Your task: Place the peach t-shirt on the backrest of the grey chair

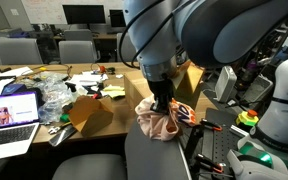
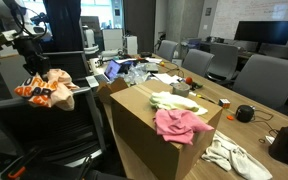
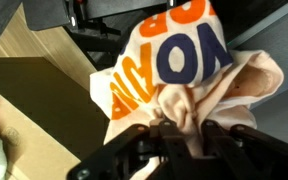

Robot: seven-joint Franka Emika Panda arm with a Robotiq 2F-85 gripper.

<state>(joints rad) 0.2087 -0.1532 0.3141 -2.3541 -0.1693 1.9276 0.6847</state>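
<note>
The top of the chair's backrest lies just below the shirt and the shirt would end over the backrest if I opened now, so it is time to release it.
The peach t-shirt (image 1: 156,120) with orange and navy print hangs bunched from my gripper (image 1: 164,102). In the wrist view the gripper (image 3: 181,122) is shut on a fold of the shirt (image 3: 174,60). In an exterior view the shirt (image 2: 46,88) hangs below the gripper (image 2: 34,68) over the dark backrest of a chair (image 2: 54,125). The grey chair (image 1: 154,155) sits just below the shirt at the table's near edge; the shirt's lower edge looks to be touching its backrest top.
A cardboard box (image 2: 154,125) holds a pink garment (image 2: 181,125) and a pale green one (image 2: 174,101). A white cloth (image 2: 234,155) lies on the table. A laptop (image 1: 9,115), papers and plastic clutter sit on the wooden table (image 1: 104,110). More chairs (image 2: 259,80) line the far side.
</note>
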